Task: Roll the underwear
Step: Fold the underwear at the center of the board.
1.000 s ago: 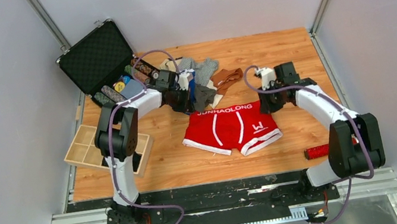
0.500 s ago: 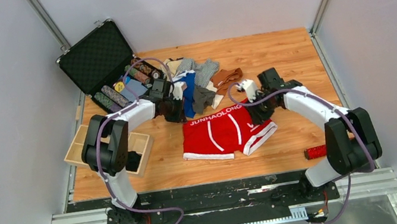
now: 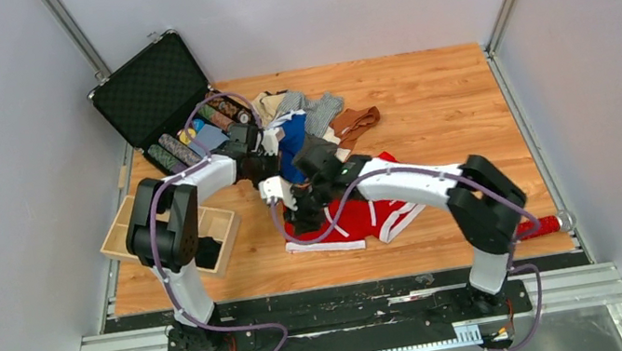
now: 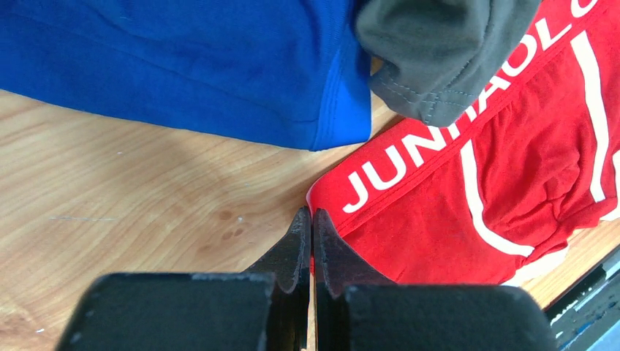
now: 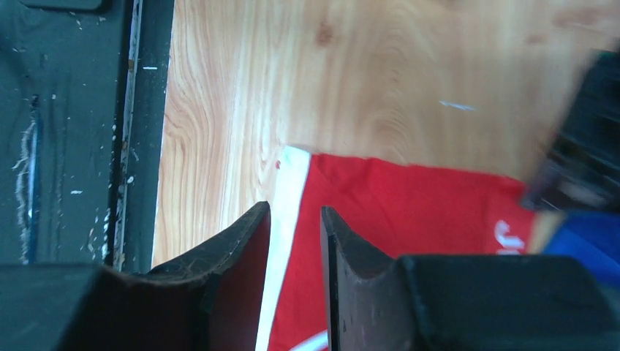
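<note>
I should next pick up the red underwear's white leg hem [image 3: 296, 247] [image 5: 290, 178] with my right gripper, on the side of the waistband corner. Then I can fold that hem for rolling.
The red underwear [image 3: 372, 217] with white trim lies flat on the wooden table, partly hidden under my right arm. In the left wrist view its "JUNHAOLONG" waistband [image 4: 439, 139] runs up to the right. My left gripper [image 4: 312, 212] is shut, its tips at the waistband's corner, which is pinched between them. It sits beside the pile in the top view [image 3: 264, 169]. My right gripper [image 5: 295, 208] is open over the white leg hem [image 5: 289, 190] at the garment's left edge [image 3: 296, 223]. Blue underwear [image 4: 183, 66] and grey underwear [image 4: 439, 51] lie just behind.
More underwear in a pile [image 3: 317, 118] lies at the back. An open black case [image 3: 153, 92] with rolled items stands at the back left. A wooden tray [image 3: 129, 231] sits at the left edge. A red bristly stick [image 3: 537, 225] lies at the front right.
My right arm has swung left across the red underwear to its left edge, and its jaws have parted. The red underwear slid left and bunched a little. My left gripper drifted slightly left.
</note>
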Robot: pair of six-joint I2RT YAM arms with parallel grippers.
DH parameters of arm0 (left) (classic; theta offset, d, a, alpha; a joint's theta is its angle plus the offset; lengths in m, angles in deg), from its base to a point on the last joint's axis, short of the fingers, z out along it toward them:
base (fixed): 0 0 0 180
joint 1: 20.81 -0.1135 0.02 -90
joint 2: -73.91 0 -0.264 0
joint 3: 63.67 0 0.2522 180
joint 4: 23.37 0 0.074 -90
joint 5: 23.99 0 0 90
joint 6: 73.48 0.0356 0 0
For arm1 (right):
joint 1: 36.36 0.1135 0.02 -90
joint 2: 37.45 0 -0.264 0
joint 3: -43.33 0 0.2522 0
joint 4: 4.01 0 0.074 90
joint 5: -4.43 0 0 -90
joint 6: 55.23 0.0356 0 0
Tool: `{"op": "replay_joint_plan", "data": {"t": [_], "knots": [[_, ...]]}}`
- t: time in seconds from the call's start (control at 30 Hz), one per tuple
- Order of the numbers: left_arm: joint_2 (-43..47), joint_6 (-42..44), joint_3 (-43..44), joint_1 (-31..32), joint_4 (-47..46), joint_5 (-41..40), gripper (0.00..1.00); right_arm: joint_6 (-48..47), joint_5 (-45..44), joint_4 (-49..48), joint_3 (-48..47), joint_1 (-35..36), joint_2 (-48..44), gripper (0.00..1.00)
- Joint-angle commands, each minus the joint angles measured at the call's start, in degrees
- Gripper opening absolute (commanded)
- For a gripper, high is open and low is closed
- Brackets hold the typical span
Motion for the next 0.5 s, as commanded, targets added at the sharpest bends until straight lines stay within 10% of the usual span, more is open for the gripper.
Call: {"op": "replay_joint_plan", "data": {"t": [0.0,0.47], "knots": [[3.0,-0.3,-0.5,-0.5,-2.9,1.3,0.0,-4.5,1.2,-4.2,-5.3,3.6,7.8,0.32],[3.7,0.8,-1.7,-1.1,-2.5,2.2,0.0,-9.5,-2.5,-4.8,-7.0,7.8,15.6,0.36]]}}
